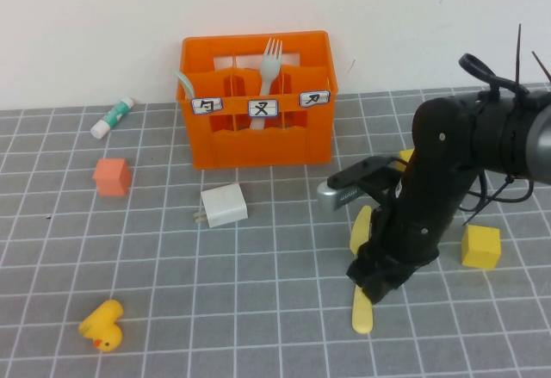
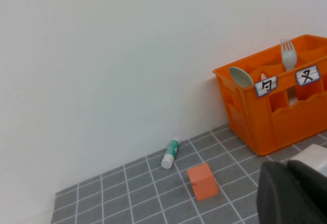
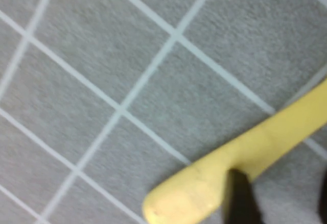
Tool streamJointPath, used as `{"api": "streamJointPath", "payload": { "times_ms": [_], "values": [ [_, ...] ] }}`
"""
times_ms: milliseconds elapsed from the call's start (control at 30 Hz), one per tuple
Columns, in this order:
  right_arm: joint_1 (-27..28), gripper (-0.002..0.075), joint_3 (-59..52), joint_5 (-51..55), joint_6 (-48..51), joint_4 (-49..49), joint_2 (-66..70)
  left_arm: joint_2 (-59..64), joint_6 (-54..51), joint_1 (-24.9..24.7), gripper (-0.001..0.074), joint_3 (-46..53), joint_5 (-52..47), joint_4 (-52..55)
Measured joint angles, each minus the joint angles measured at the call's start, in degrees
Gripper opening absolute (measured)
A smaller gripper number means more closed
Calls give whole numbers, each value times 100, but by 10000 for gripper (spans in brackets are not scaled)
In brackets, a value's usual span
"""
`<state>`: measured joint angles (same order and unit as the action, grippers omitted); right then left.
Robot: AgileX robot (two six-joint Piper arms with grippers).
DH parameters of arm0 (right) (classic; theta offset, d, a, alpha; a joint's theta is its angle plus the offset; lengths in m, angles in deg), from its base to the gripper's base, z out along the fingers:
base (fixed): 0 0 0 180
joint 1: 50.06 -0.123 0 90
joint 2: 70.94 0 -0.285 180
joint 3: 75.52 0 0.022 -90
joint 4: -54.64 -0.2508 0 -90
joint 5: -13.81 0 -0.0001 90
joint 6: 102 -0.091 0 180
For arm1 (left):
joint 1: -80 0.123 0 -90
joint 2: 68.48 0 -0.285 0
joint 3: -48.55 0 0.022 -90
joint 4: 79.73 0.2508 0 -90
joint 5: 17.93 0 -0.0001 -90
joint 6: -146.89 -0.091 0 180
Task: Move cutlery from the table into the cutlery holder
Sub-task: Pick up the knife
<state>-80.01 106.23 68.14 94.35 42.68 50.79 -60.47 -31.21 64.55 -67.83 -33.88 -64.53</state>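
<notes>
I should next grab the pale yellow knife [image 1: 363,313] near its middle [image 1: 357,285] with my right gripper to keep it balanced, because it is long and reaches far both ways.
The orange cutlery holder [image 1: 258,141] stands at the back of the grey table [image 1: 258,309]. The grey-green fork [image 1: 270,61] stands in its middle compartment and the mint-green spoon [image 1: 186,83] in its left one; both also show in the left wrist view, the fork [image 2: 288,55] and the spoon [image 2: 240,76]. The pale yellow knife [image 1: 363,313] lies flat on the table at the front right. My right gripper [image 1: 372,285] is down over the knife's middle, open, with one fingertip [image 3: 237,198] touching the knife [image 3: 204,183]. My left gripper [image 2: 288,193] is out of the high view, shut and empty.
A white charger block [image 1: 224,205] lies in front of the holder. An orange cube [image 1: 113,176] and a white-and-green tube [image 1: 113,117] are at the left. A yellow duck [image 1: 102,325] sits front left. A yellow cube [image 1: 480,246] is right of my right arm.
</notes>
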Motion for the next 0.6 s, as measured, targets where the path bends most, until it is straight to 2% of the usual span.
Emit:
{"api": "streamJointPath", "payload": {
  "times_ms": [100, 167, 333, 600],
  "values": [
    [-3, 422, 12, 14, -230, -163, 0, 0, 0, 0, -1, 0, 0, 0],
    [-13, 462, 12, -12, -311, -229, 0, 0, 0, 0, -1, 0, 0, 0],
    [-13, 487, 12, -141, -500, -292, 0, 0, 0, 0, -1, 0, 5, 0],
    [-38, 492, 12, -764, -1354, -276, 13, 0, 13, 0, -1, 0, 5, -11]
  ]
}}
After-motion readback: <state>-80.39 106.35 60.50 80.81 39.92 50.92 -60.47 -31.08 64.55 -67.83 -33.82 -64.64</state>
